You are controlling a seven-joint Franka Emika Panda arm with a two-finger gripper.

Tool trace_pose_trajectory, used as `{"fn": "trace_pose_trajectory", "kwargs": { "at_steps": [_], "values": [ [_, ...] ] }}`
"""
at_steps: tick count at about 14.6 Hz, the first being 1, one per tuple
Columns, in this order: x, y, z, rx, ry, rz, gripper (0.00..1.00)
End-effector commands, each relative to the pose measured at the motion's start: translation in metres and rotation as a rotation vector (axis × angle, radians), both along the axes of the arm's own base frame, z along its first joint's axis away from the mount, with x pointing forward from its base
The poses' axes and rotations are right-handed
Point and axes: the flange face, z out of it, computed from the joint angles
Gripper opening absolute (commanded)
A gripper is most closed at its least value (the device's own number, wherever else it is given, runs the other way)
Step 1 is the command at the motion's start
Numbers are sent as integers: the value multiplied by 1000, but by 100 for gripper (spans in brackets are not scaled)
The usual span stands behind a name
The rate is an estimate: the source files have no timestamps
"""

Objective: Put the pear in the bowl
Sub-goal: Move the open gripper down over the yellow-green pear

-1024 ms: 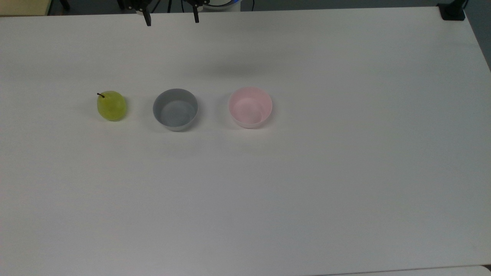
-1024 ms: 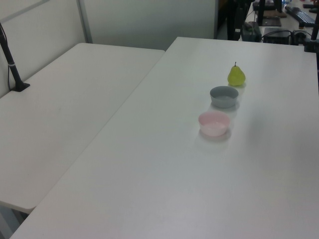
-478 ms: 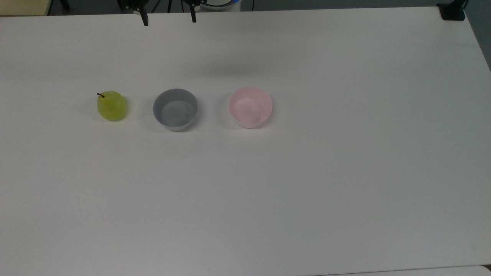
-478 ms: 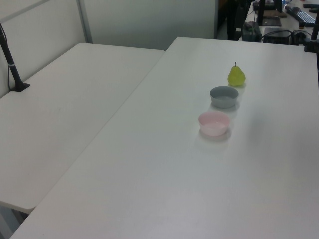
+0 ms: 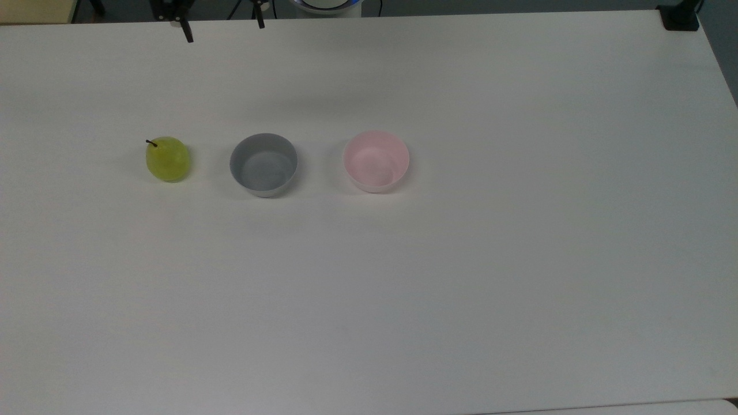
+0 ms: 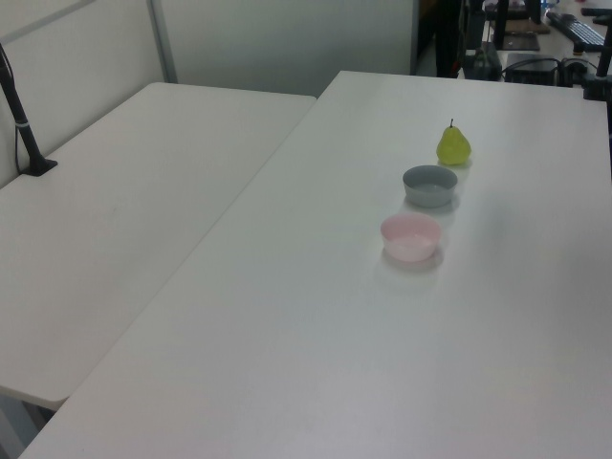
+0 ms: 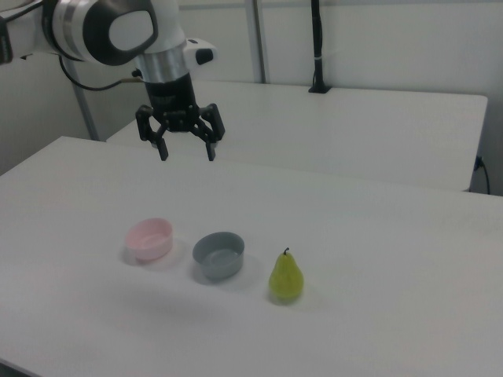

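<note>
I should grip the yellow-green pear (image 6: 452,137) by its wide, round body next, so that my gripper can set it in the pale pink bowl (image 6: 410,235).
The yellow-green pear (image 5: 168,158) stands upright on the white table, at the left end of a row in the top view; it also shows as the pear (image 6: 453,144) and the pear (image 7: 286,276). The pale pink bowl (image 5: 376,160) sits at the row's right end, seen again as the bowl (image 6: 410,235) and the bowl (image 7: 149,238), with nothing in it. My gripper (image 7: 187,152) hangs open and holds nothing, high above the table behind the bowls. In the top view the gripper (image 5: 223,31) sits at the upper edge, up and to the right of the pear.
A grey bowl (image 5: 263,163) stands between the pear and the pink bowl. A second white table (image 6: 115,220) adjoins in the left view. A black clamp (image 5: 680,16) sits at the table's far right corner in the top view.
The gripper has shifted toward the top view's left, closer to the pear's side. The pear and both bowls have stayed where they were.
</note>
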Motion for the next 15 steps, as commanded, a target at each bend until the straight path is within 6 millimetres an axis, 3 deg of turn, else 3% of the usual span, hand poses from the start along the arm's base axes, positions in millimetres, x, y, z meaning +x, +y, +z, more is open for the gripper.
{"fn": "trace_pose_trajectory", "kwargs": {
  "at_steps": [1, 6, 8, 13, 15],
  "values": [
    [-1, -31, -12, -48, 18, 91, 100],
    [7, -89, -51, -44, -17, -88, 100],
    [11, -107, -85, -46, -20, -148, 100],
    [24, -124, -155, -57, 15, -158, 100],
    [20, -133, -175, -69, -27, -172, 100]
  ]
}}
